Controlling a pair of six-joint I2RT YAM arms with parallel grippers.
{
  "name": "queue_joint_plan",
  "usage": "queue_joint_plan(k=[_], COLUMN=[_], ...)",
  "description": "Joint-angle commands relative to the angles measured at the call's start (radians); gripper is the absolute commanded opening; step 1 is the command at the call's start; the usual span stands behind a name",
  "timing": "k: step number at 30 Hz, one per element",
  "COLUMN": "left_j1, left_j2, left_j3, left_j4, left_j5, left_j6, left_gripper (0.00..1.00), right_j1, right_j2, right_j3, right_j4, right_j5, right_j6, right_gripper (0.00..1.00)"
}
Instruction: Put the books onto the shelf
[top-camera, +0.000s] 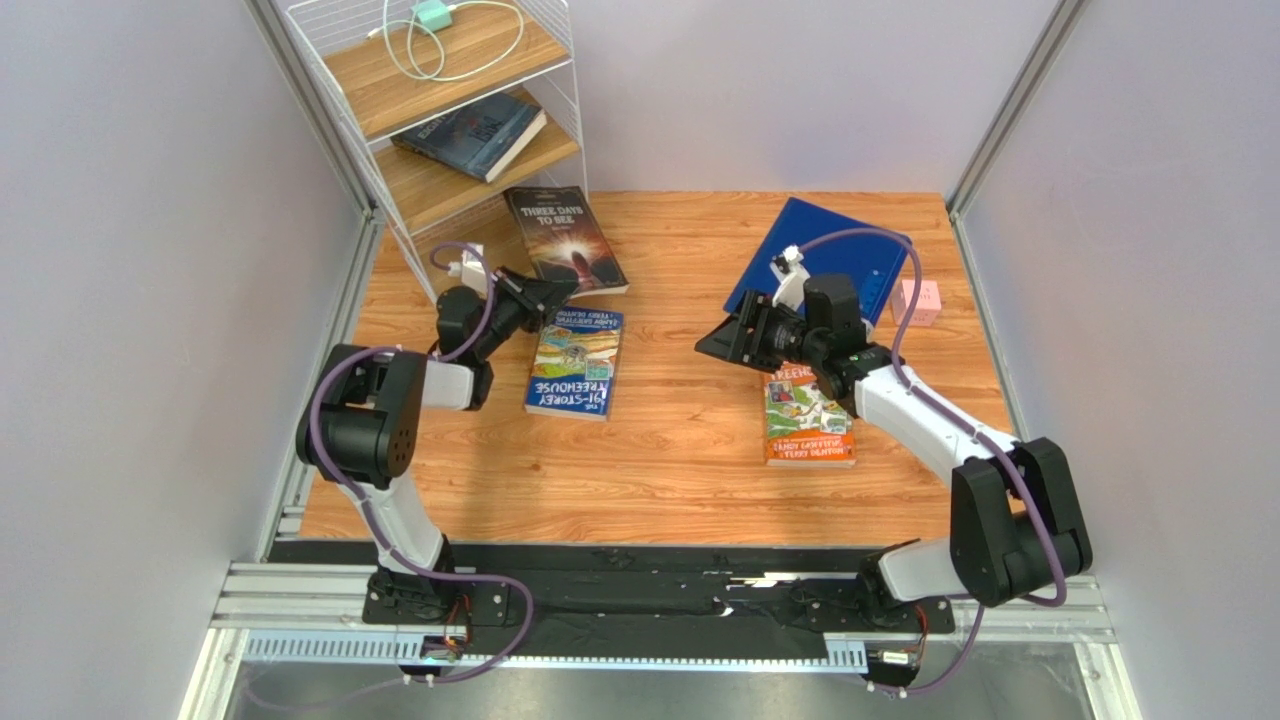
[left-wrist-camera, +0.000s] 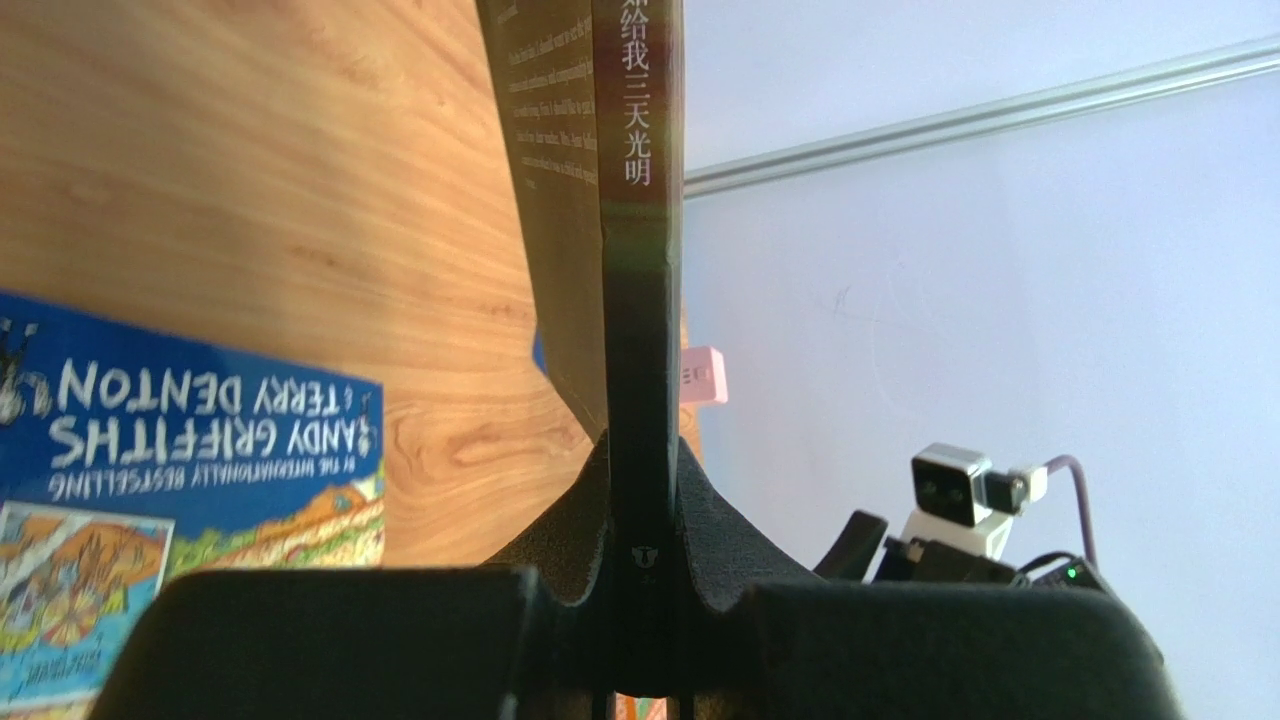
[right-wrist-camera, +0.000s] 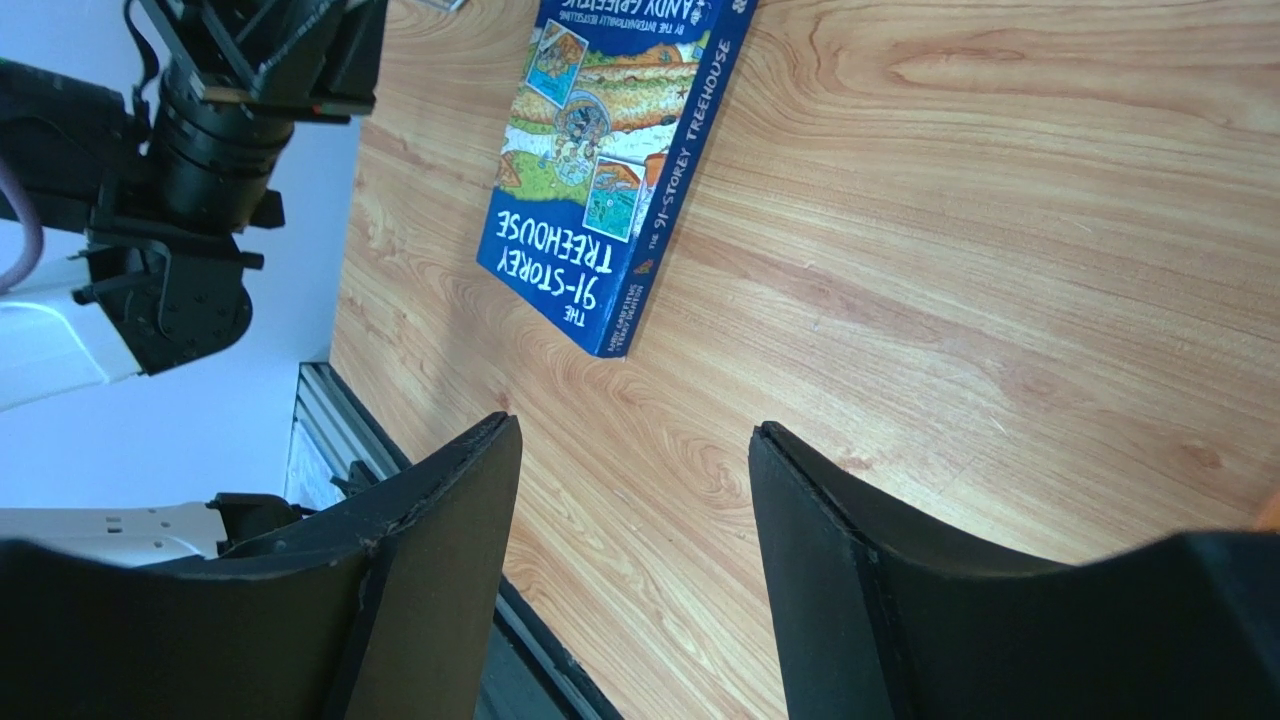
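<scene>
The dark book is in front of the shelf, so it would drop onto the table if I opened my left gripper now. My left gripper should move the book about 6 cm outward and about 5 cm down, into the shelf, first.
My left gripper (top-camera: 537, 287) (left-wrist-camera: 642, 518) is shut on the near edge of the dark "Three Days to See" book (top-camera: 567, 237) (left-wrist-camera: 639, 225), which is raised just in front of the shelf (top-camera: 394, 210); its spine stands upright between the pads. Another dark book (top-camera: 475, 134) lies on the middle shelf board. The blue Treehouse book (top-camera: 576, 362) (left-wrist-camera: 181, 435) (right-wrist-camera: 616, 165) lies flat on the table beside the left gripper. An orange Treehouse book (top-camera: 807, 419) lies partly under the right forearm. My right gripper (top-camera: 721, 342) (right-wrist-camera: 631, 450) hovers open above bare table, holding nothing.
A large plain blue folder (top-camera: 824, 249) lies at the back right, with a small pink block (top-camera: 920, 305) (left-wrist-camera: 702, 375) beside it. A white cable and green charger (top-camera: 433, 21) sit on the top shelf board. Grey walls enclose the table.
</scene>
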Motion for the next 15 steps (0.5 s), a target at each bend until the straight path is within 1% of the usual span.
queue_joint_plan(k=[1,10,15], left_j1=[0.014,0.038,0.050], left_j2=[0.003,-0.005,0.020], left_j3=[0.091,0.109,0.139], left_j4=[-0.029,-0.132,-0.155], left_j5=[0.000,-0.040,-0.043], left_j6=[0.036,0.055,0.058], left_gripper=[0.00,0.00,0.00], right_j1=[-0.004,-0.004,-0.004], right_j2=[-0.001,0.000,0.003], right_j3=[0.002,-0.008,-0.015], right_j4=[0.020,0.018,0.026], right_j5=[-0.019,-0.021,-0.027], right_j6=[-0.029,-0.034,-0.034], right_gripper=[0.62,0.62,0.62])
